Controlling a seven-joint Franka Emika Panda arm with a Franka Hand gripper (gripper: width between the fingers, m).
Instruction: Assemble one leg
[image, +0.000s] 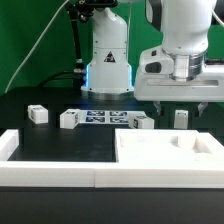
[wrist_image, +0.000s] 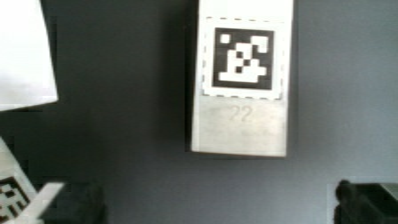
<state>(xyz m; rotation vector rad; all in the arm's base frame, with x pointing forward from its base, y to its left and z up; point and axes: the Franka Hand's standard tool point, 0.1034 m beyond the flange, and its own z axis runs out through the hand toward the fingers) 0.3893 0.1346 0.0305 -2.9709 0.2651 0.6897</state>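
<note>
The leg is below my spread fingers, and dark table shows between them. My gripper would miss the leg if it closed now, so it should go lower first.
A leg (wrist_image: 242, 80), a white rectangular post with a black-and-white tag, lies on the dark table and fills the middle of the wrist view. In the exterior view a leg (image: 181, 118) lies just below my gripper (image: 182, 104). My gripper (wrist_image: 217, 205) is open and empty. One dark fingertip (wrist_image: 71, 202) and the other show at either side, apart from the leg. Three more legs (image: 38, 114) (image: 69, 119) (image: 140, 122) sit along the table in the exterior view.
The large flat white tray-like part (image: 165, 152) lies at the exterior view's right front. The marker board (image: 100, 118) lies between the legs. A white rail (image: 50, 172) runs along the front. A white part's edge (wrist_image: 22, 50) and a tagged corner (wrist_image: 15, 182) show beside the leg.
</note>
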